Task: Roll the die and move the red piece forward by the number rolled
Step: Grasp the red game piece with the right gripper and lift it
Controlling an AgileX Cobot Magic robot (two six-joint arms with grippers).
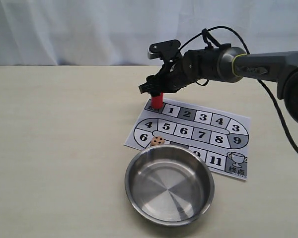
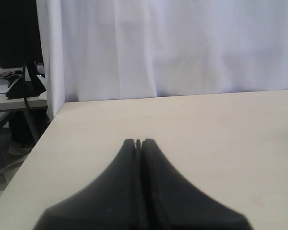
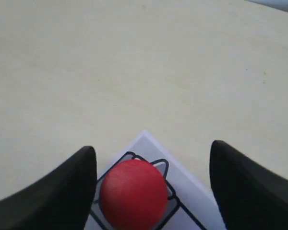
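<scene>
The red piece needs to advance along the numbered squares. I will next grab it by its top end (image 1: 158,96) (image 3: 133,193) with my right gripper.
The red piece (image 1: 157,101) stands upright on the grey start square at the far left corner of the paper game board (image 1: 139,131). My right gripper (image 1: 156,94) hangs over it, open, one finger on each side. In the right wrist view the red piece (image 3: 133,194) sits close against one finger (image 3: 77,187), with a wide gap to the other finger (image 3: 240,182). The die (image 1: 158,141), a tan cube with dark pips, lies on the board beside square 6. My left gripper (image 2: 138,142) is shut on nothing above bare table; the exterior view does not show it.
A steel bowl (image 1: 139,198) stands at the front, its far rim overlapping the board's near edge. The right arm (image 1: 248,67) reaches in from the right, with a cable looping above it. A white curtain (image 1: 89,29) closes the back.
</scene>
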